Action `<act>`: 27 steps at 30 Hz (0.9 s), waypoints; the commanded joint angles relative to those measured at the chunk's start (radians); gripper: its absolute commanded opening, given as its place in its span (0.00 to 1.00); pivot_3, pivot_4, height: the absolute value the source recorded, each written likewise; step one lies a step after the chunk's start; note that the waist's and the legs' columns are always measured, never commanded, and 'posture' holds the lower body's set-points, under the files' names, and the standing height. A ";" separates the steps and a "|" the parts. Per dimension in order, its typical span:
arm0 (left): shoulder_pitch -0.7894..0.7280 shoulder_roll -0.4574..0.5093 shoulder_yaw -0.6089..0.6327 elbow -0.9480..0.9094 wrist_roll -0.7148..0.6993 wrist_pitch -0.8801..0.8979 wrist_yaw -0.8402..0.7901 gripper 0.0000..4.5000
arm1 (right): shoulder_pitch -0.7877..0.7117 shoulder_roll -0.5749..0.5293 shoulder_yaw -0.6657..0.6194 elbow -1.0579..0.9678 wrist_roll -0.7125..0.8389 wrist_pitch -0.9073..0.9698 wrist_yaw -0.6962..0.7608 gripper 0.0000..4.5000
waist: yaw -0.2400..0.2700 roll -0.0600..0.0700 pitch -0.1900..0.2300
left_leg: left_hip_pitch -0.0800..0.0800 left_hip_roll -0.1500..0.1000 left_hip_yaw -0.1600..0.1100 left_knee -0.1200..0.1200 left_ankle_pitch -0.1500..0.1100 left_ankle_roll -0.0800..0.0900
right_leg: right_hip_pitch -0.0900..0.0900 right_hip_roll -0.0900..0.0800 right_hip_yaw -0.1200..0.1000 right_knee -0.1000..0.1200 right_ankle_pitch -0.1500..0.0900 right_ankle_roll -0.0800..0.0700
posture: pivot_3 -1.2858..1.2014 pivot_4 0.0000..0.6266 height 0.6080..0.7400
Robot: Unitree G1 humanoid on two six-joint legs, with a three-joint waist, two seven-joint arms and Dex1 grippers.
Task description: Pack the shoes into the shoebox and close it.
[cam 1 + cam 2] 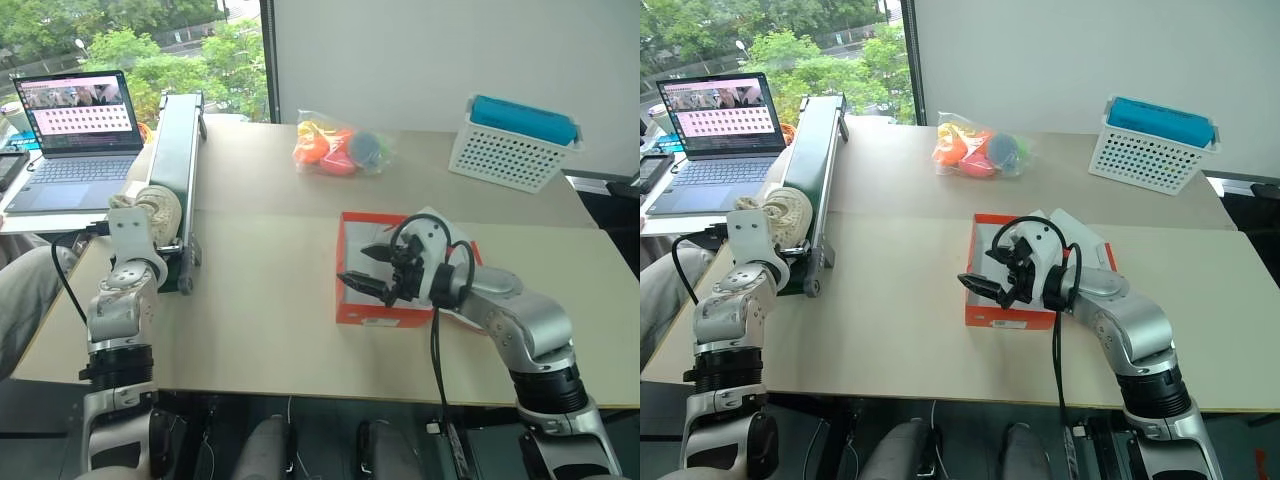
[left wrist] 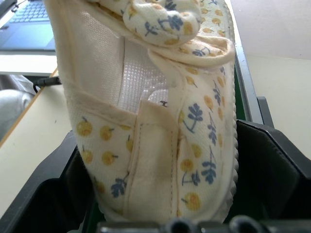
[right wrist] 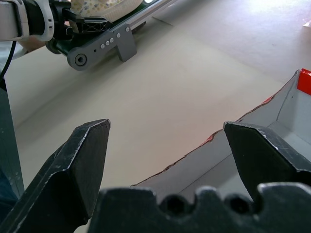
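Note:
My left gripper should close now on the cream shoe's heel. My black fingers reach down beside the shoe's heel in the left wrist view.
A cream shoe printed with yellow fruit and blue leaves lies at the near end of the green conveyor belt. My left gripper is open, one black finger on each side of this shoe; whether they press it I cannot tell. The red-orange shoebox stands open on the table, white inside. Over its near left corner hovers my right gripper, open and empty, with the box wall below it. My right arm hides most of the box's inside.
At the back of the table lie a clear bag of orange and pink toys and a white perforated basket holding a blue item. An open laptop sits on a side table, left of the conveyor.

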 commanded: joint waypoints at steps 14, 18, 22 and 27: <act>-0.048 -0.220 -0.053 -0.322 -0.229 -0.143 -0.129 0.76 | -0.142 0.108 -0.166 0.078 0.091 0.081 -0.170 1.00 | 0.008 -0.008 0.005 | -0.005 0.000 0.000 0.002 0.004 -0.006 | -0.003 0.000 0.000 -0.001 0.001 -0.001 | 0.52 0.24 0.76; 0.024 -0.282 -0.245 -0.434 -0.259 -0.115 -0.209 0.76 | -0.386 0.386 -0.491 0.312 0.335 0.321 -0.582 1.00 | -0.015 -0.008 0.005 | -0.005 0.001 0.002 0.001 0.003 -0.005 | -0.004 0.001 0.001 0.000 0.003 -0.003 | 0.52 0.24 0.76; 0.045 -0.301 -0.306 -0.466 -0.275 -0.104 -0.233 0.76 | -0.452 0.478 -0.597 0.336 0.439 0.424 -0.729 1.00 | -0.020 -0.007 0.005 | -0.005 0.003 0.001 0.000 0.002 -0.003 | -0.005 0.005 0.000 0.001 0.002 -0.004 | 0.52 0.24 0.76; 0.035 -0.313 -0.322 -0.458 -0.284 -0.106 -0.232 0.76 | -0.470 0.503 -0.622 0.323 0.488 0.459 -0.834 1.00 | -0.024 -0.002 0.008 | -0.005 0.002 0.002 0.000 0.002 -0.002 | -0.005 0.005 0.001 0.002 0.002 -0.004 | 0.52 0.24 0.76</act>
